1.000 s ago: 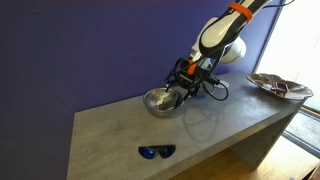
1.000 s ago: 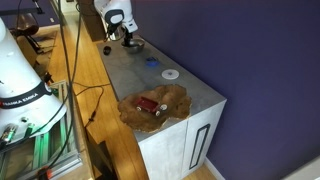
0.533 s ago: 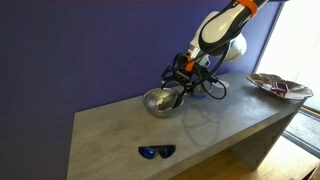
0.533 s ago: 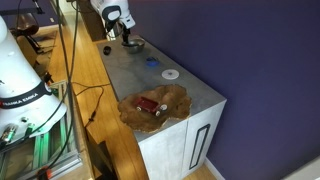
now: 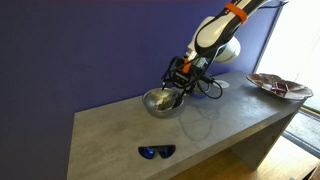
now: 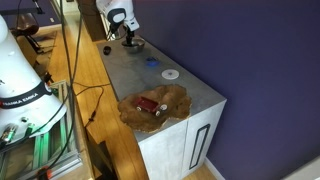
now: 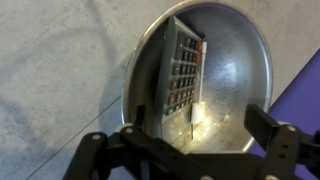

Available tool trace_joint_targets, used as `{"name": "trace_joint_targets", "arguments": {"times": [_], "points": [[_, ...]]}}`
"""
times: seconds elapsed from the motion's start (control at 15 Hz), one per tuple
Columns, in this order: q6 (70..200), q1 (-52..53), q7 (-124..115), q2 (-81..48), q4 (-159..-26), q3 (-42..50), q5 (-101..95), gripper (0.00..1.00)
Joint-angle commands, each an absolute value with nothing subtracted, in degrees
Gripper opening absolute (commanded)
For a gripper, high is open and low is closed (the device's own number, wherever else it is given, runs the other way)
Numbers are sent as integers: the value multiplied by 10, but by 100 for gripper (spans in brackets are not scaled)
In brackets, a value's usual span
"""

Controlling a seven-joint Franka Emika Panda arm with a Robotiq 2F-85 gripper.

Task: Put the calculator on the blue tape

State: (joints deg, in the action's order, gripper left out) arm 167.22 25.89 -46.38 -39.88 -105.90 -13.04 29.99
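In the wrist view my fingers are still above the calculator's near end between them, so it is too early to close on that end before my gripper moves about 2 cm outward and lowers about 1 cm to it.
The grey calculator (image 7: 181,70) lies tilted inside the metal bowl (image 7: 252,70), keys up, leaning on the bowl's left wall. My gripper (image 7: 185,135) is open and empty just above the bowl, one finger on each side of it. In both exterior views the gripper (image 5: 176,80) (image 6: 128,36) hovers over the bowl (image 5: 160,102) (image 6: 133,46). The small blue tape roll (image 6: 152,62) lies on the counter, a short way from the bowl. It is out of sight in the wrist view.
Dark blue-lensed sunglasses (image 5: 156,152) lie near the counter's front edge. A flat white disc (image 6: 171,74) lies past the tape. A brown tray with a red object (image 6: 152,106) covers one counter end.
The gripper rose slightly off the bowl and has come down a little again over it. The calculator and bowl have not moved.
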Motion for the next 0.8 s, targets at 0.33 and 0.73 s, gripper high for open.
{"name": "trace_joint_targets", "arguments": {"times": [0.33,0.73], "points": [[1600,256,-496,-457,-974,-137,289,66],[1644,265,-498,-457,-975,-127,285,23]]}}
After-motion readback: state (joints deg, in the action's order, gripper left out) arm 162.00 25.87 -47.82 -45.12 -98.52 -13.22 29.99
